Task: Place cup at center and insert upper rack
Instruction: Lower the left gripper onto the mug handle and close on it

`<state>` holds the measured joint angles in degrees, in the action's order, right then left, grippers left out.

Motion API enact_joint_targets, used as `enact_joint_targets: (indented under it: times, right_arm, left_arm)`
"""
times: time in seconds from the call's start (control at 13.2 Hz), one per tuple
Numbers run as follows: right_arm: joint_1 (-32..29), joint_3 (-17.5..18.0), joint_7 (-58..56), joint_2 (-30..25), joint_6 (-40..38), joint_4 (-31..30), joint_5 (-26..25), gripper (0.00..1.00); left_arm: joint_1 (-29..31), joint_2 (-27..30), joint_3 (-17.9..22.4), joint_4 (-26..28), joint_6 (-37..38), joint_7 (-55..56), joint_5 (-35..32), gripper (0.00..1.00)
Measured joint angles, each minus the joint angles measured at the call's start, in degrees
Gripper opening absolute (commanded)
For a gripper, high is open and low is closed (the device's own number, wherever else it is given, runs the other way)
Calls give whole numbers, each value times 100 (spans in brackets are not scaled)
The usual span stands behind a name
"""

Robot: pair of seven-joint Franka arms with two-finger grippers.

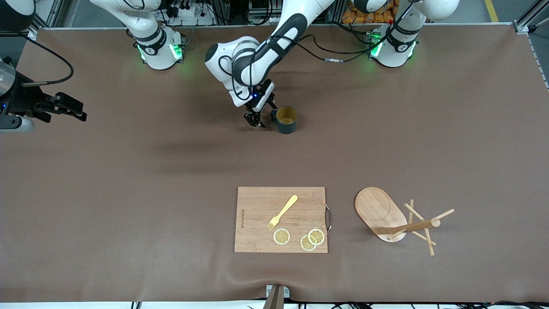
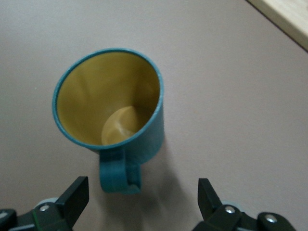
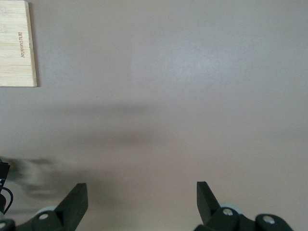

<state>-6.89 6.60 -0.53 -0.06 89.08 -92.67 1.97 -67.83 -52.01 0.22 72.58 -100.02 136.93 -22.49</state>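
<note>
I will grab the dark teal cup next with my left gripper by its handle [image 2: 118,174], so its rim [image 2: 161,89] stays free, and carry it toward the wooden mug rack.
The dark teal cup [image 1: 286,119] stands upright on the brown table, in the half nearer the robots' bases, its tan inside showing. My left gripper [image 1: 259,116] is open right beside its handle, on the side toward the right arm's end. In the left wrist view the cup [image 2: 113,101] fills the middle, and its handle [image 2: 120,173] points between the spread fingers of the left gripper [image 2: 142,197], untouched. The upper rack [image 1: 401,223], a wooden mug tree, stands upright on its base near the front edge toward the left arm's end. My right gripper [image 1: 79,112] waits open and empty at its own end of the table, seen over bare table in its wrist view [image 3: 142,197].
A rectangular wooden cutting board [image 1: 257,201] lies near the front edge beside the mug tree, carrying a yellow fork [image 1: 283,211] and three lemon slices [image 1: 282,236]. Its corner shows in the right wrist view [image 3: 17,43] and in the left wrist view [image 2: 288,19].
</note>
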Motion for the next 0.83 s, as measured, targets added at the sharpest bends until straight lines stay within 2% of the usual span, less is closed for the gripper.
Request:
enact_joint_targets:
  times: [0.08,0.45,0.6,0.76,0.83]
  right_arm:
    - [-17,-18,0,0,-16,-1,0,100]
    - [-169,-44,0,-25,-135,16,-9,100]
    - [-385,-51,-4,-39,-158,18,-13,100]
    - [-611,-57,-72,-38,-184,16,-14,100]
    - [-697,-58,-130,-36,-189,11,-14,100]
  left_arm:
    - [-4,-33,0,0,19,76,24,100]
    - [-8,-94,1,-5,20,518,44,74]
    - [-9,-107,1,-5,26,601,48,57]
    - [-10,-132,6,-5,39,607,121,53]
    - [-10,-146,11,-5,42,609,155,46]
